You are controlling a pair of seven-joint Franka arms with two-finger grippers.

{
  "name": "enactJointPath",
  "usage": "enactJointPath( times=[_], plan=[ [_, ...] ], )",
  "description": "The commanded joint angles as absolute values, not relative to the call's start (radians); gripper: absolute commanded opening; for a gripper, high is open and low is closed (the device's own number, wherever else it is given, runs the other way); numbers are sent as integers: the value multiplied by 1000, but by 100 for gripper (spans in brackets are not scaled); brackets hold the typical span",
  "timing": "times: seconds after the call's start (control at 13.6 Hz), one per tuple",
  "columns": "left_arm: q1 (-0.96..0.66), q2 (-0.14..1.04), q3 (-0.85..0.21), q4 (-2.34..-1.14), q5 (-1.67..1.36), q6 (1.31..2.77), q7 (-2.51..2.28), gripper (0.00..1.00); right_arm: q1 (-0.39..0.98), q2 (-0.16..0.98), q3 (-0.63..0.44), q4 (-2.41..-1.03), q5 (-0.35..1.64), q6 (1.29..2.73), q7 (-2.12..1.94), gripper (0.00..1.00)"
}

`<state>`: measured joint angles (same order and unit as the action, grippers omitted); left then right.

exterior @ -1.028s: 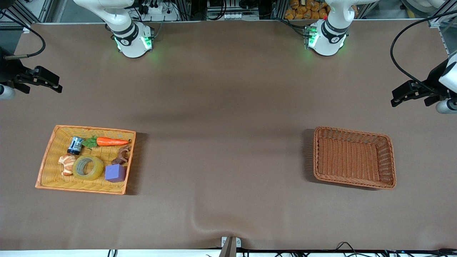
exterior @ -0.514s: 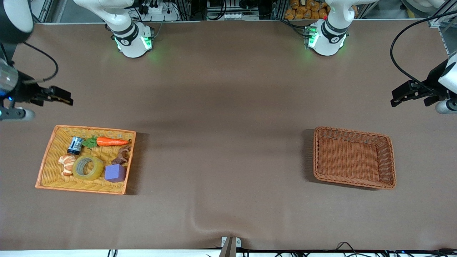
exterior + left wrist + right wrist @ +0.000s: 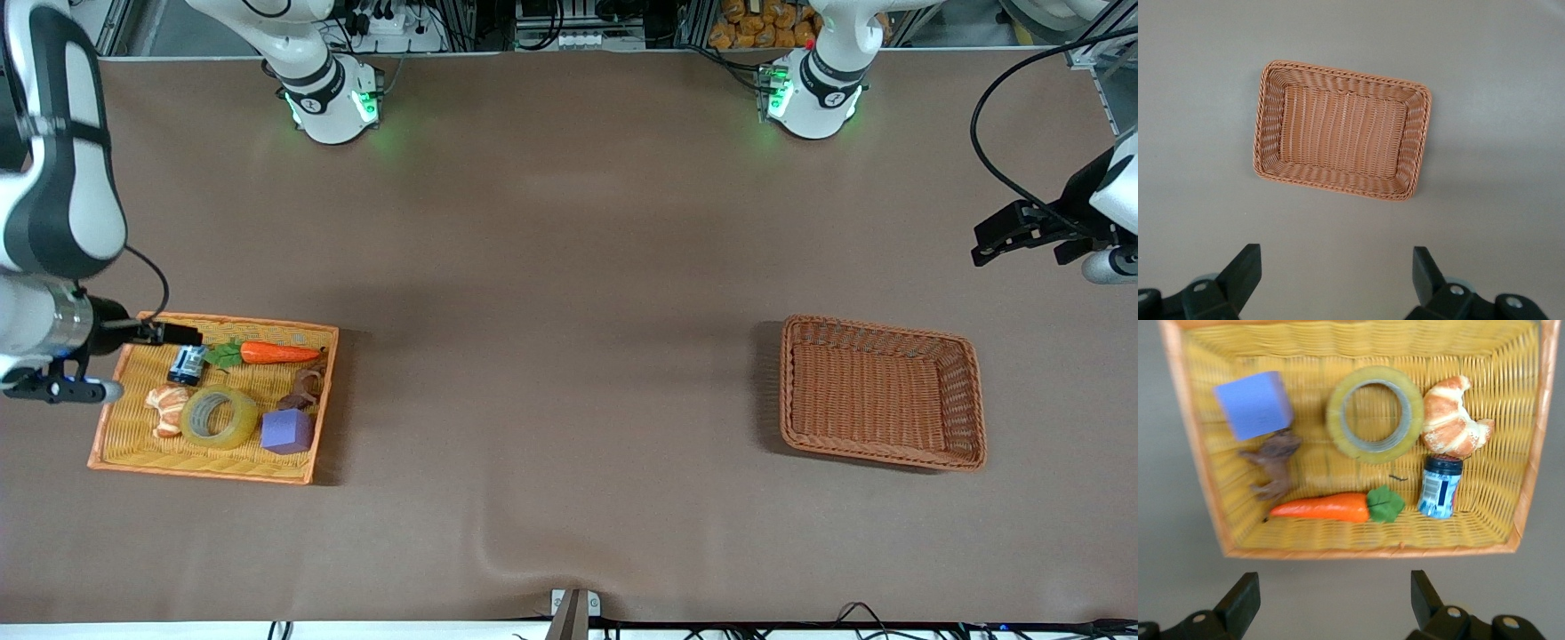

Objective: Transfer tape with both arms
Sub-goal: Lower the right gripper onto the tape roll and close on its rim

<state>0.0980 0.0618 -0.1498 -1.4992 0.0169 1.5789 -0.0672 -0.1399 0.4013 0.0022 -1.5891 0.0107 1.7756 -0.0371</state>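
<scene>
I need to grab the yellow tape (image 3: 199, 432) by its ring side (image 3: 244, 418) with my right gripper next, to transfer the tape between both arms.
The tape (image 3: 219, 417) is a translucent yellow ring with a grey core. It lies flat in the yellow wicker tray (image 3: 200, 469), between a croissant and a purple cube. The right wrist view shows the tape (image 3: 1369, 414) in the tray (image 3: 1371, 552). My right gripper (image 3: 178, 335) is open and empty, up in the air over the tray's edge by the can and carrot. In its wrist view it (image 3: 1333, 597) is apart from the tape. My left gripper (image 3: 985, 249) waits, open and empty, above the table at the left arm's end; its wrist view shows it (image 3: 1336, 267) open.
The tray also holds a purple cube (image 3: 286, 431), a carrot (image 3: 276, 353), a croissant (image 3: 165, 410), a small blue can (image 3: 187, 363) and a brown figure (image 3: 305, 387). A brown wicker basket (image 3: 876, 458), also in the left wrist view (image 3: 1338, 189), stands toward the left arm's end.
My right arm has swung from the table's end over to the yellow tray's edge. The left arm has barely moved. The tape has not moved.
</scene>
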Motion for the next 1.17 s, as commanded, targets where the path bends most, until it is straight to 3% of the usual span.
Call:
enactJointPath(
  times=[0.0,0.44,1.1],
  plan=[
    [104,55,-158,-1506,28,1578,-74,100,-175,498,12,-1559,35,1860,-66,100],
    [106,58,-156,-1508,26,1580,-74,100,-225,617,11,-1546,-17,2084,-106,100],
    [97,80,-158,-1496,29,1595,-75,100,-215,689,11,-1551,-8,2117,-48,100]
  ],
)
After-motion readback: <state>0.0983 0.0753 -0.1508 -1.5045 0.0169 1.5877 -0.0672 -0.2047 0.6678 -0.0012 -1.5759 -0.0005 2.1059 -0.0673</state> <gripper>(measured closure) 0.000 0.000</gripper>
